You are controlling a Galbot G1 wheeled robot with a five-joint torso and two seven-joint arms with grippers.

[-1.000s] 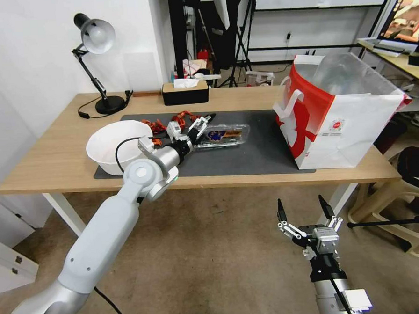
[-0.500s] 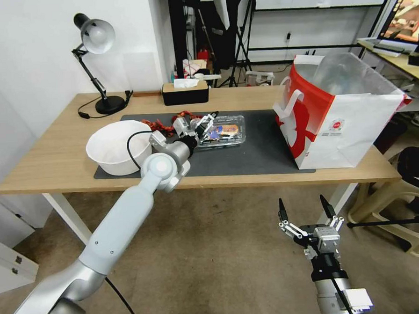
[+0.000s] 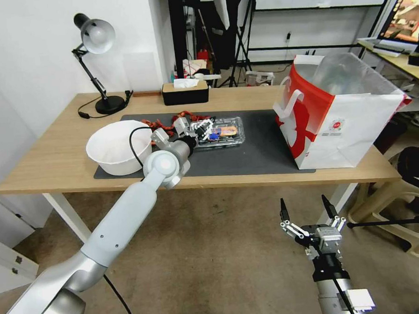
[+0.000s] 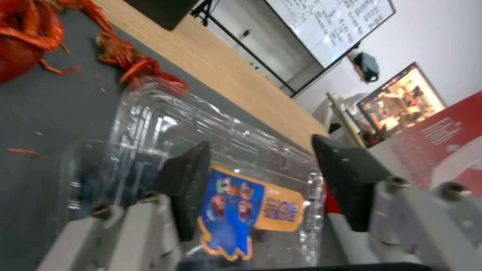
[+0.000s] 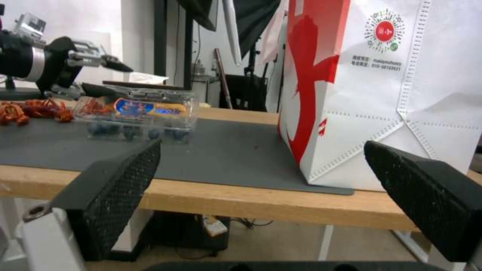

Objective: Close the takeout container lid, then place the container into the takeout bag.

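The container still shows loose blueberries inside, so my right gripper should next grab its lid and rim together at the container's edge facing the bag to hold it shut while carrying it to the bag.
The takeout container [image 3: 220, 133] lies on the dark mat, blueberries showing through its clear wall [image 5: 138, 130]. Its lid [image 4: 241, 195] is still partly raised, tilted up at the back, orange-blue sticker facing up. My left gripper [image 3: 199, 128] is part open at the container's left end, its fingers [image 4: 183, 188] spread, the lower one against the lid [image 5: 150, 107]. The takeout bag [image 3: 338, 112] stands upright and open at the mat's right end, also in the right wrist view [image 5: 386, 86]. My right gripper [image 3: 307, 209] hangs open in front of the table, a little above the level of its top.
A white bowl [image 3: 115, 148] sits on the mat's left end, with red crayfish [image 3: 163, 124] behind it. A desk lamp [image 3: 95, 41] and a tissue box [image 3: 185, 92] stand along the back of the table. Bare mat [image 3: 265, 149] separates container and bag.
My left arm has reached farther to the right over the container's left end. The container has shifted slightly toward the back and its lid lies flatter. The right arm has stayed put.
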